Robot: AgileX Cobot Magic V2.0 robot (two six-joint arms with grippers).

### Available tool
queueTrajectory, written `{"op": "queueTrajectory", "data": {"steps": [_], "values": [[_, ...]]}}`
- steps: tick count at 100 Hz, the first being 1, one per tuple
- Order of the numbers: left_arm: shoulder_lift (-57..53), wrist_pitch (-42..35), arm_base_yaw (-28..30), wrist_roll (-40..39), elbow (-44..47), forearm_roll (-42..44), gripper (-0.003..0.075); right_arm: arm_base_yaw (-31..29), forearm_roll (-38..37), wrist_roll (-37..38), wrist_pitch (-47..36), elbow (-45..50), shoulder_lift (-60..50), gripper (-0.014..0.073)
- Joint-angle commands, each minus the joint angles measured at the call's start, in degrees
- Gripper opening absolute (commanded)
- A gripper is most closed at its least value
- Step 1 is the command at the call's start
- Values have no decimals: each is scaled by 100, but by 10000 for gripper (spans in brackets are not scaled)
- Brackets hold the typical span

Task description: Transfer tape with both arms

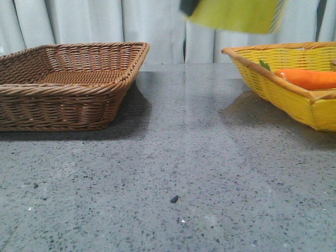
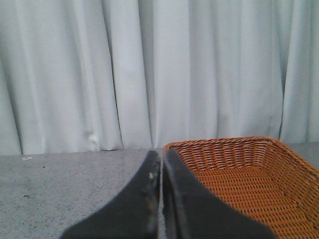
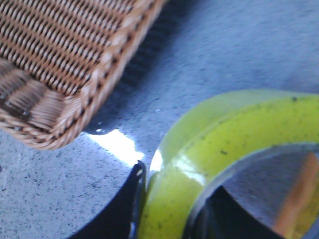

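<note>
In the front view the tape's lower edge (image 1: pixel 231 28) is still above the grey table, so my right gripper keeps hold of the tape for now and should lower it about 8 cm before letting go.
The tape (image 1: pixel 236 14) is a wide yellow roll held high at the top edge of the front view, right of centre, above the table. In the right wrist view the tape (image 3: pixel 234 144) fills the lower right, with one dark finger (image 3: pixel 122 209) outside its wall and the other inside its core. My right gripper (image 3: pixel 169 209) is shut on the roll's wall. My left gripper (image 2: pixel 161 164) is shut and empty, with its jaws pressed together, beside the near corner of the brown basket (image 2: pixel 249 179). It does not show in the front view.
A brown wicker basket (image 1: pixel 68 84) stands at the back left and shows in the right wrist view (image 3: pixel 65 64) too. A yellow wicker basket (image 1: pixel 294 89) at the back right holds an orange carrot-like object (image 1: pixel 310 79). A small dark speck (image 1: pixel 174 199) lies on the grey table.
</note>
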Motion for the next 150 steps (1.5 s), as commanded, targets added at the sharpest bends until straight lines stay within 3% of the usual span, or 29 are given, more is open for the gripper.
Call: {"op": "queueTrajectory", "data": {"steps": [1,32,42,54,65,88,104,131,150], "values": [[99,-461,9,-61,-209,-28,-21,98,-76,48,30,-190,-34,-67],[99,-461,9,-61,-209,-28,-21,98,-17,48,105,-180,736,-52],[99,-461,9,-61,-209,-28,-21,98,43,48,38,-168,822,20],[99,-461,9,-61,-209,-28,-21,98,43,48,62,-168,852,171],[99,-461,9,-61,-209,-28,-21,98,43,48,150,-179,852,228],[113,-307,-30,-61,-351,-333,-21,98,51,48,311,-308,751,225],[524,23,-414,-61,-849,-363,-21,98,51,48,187,-558,372,204],[1913,12,-1764,-61,-1640,-392,-21,98,-105,48,-17,-642,-398,-62],[3250,3,-2751,-61,-2325,-379,-21,98,-494,48,-346,-642,-974,-74]]}}
